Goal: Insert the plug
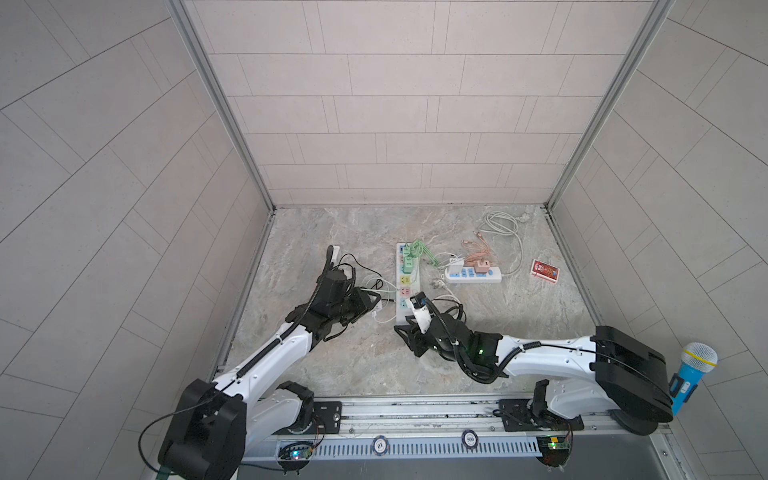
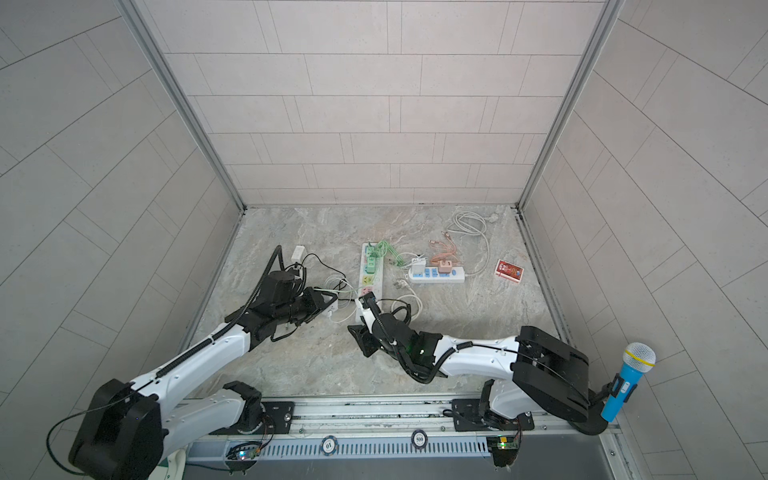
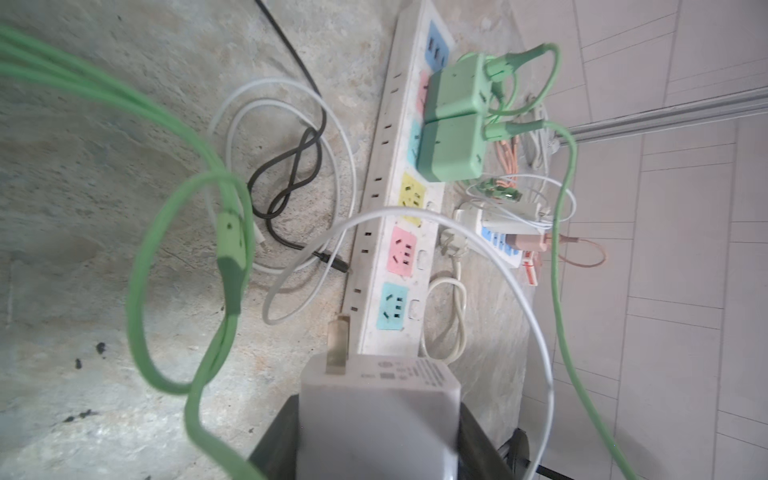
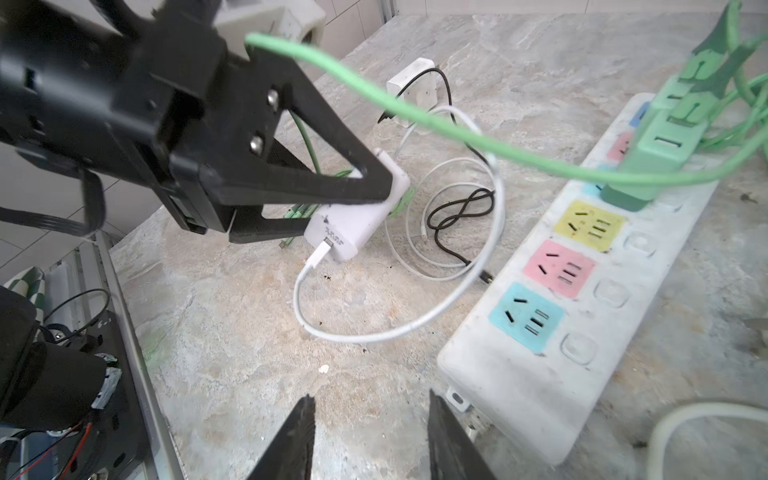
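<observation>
The plug's metal prong should stay free to insert. My right gripper will reach the plug's block (image 1: 378, 305) (image 4: 353, 219) and grab its sides at the cable end of the block.
The plug (image 3: 378, 415) is a white charger block with a white cable, and my left gripper (image 3: 376, 432) is shut on it. Its metal prong (image 3: 337, 345) points at the near end of the long white power strip (image 3: 386, 137). The strip's teal (image 4: 525, 318), pink and yellow sockets are free. In both top views the left gripper (image 1: 374, 300) (image 2: 330, 300) hovers just left of the strip (image 1: 400, 318) (image 2: 360, 316). My right gripper (image 4: 371, 399) (image 1: 402, 331) stands open over bare floor at the strip's near end, with nothing between its fingers.
Two green adapters (image 1: 409, 262) with green cables sit in the strip's far sockets, and one green cable (image 4: 415, 120) drapes across the left gripper. Black and white cables (image 4: 449, 216) lie left of the strip. A second strip (image 1: 473, 275), a red pack (image 1: 544, 270) and a toy microphone (image 1: 692, 370) are to the right.
</observation>
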{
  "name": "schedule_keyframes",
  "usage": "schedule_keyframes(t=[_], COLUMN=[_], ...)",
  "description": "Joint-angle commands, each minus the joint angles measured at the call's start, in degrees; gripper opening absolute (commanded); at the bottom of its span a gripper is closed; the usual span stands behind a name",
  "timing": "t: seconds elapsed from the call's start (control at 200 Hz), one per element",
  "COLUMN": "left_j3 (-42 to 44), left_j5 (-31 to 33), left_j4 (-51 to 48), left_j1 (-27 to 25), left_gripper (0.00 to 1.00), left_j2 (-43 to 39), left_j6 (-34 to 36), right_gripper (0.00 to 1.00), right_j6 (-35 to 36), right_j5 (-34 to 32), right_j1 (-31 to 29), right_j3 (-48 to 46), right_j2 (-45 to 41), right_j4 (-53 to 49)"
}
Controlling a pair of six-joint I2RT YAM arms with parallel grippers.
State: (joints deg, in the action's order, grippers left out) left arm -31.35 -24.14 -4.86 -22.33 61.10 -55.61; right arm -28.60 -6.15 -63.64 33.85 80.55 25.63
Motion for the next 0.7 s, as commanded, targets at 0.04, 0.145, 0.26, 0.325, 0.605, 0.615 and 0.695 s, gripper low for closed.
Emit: schedule_keyframes(t=[0.04, 0.145, 0.26, 0.325, 0.605, 0.615, 0.695], left_j3=[1.0, 2.2, 3.4, 3.6, 3.9, 4.0, 4.3], left_j5=[-1.5, -1.7, -1.3, -1.9, -3.0, -3.1, -3.4], left_j4=[1.5, 2.5, 3.5, 3.9, 5.2, 5.3, 5.6], left_j1=[-0.3, -0.4, -0.4, -0.3, -0.3, -0.3, -0.3], left_gripper=[0.09, 0.09, 0.09, 0.09, 0.08, 0.08, 0.09], left_j2=[-3.3, -5.4, -6.9, -7.3, -8.5, -8.5, -9.2], left_j6=[-3.3, -4.8, -6.0, -6.3, -7.9, -7.9, -8.4], right_gripper=[0.49, 0.5, 0.51, 0.51, 0.52, 0.51, 0.51], right_j6=[1.4, 2.9, 3.9, 3.9, 4.2, 4.1, 3.4], right_j5=[-7.4, -9.6, -12.1, -13.7, -17.2, -17.4, -19.2], right_j1=[-2.8, -4.4, -5.5, -5.6, -5.5, -5.5, -5.4], right_j3=[0.6, 1.3, 4.0, 4.7, 10.1, 10.1, 11.4], right_j2=[4.2, 7.2, 10.0, 11.5, 19.8, 20.0, 20.5], right_j4=[11.4, 15.6, 19.0, 21.0, 27.8, 28.2, 27.3])
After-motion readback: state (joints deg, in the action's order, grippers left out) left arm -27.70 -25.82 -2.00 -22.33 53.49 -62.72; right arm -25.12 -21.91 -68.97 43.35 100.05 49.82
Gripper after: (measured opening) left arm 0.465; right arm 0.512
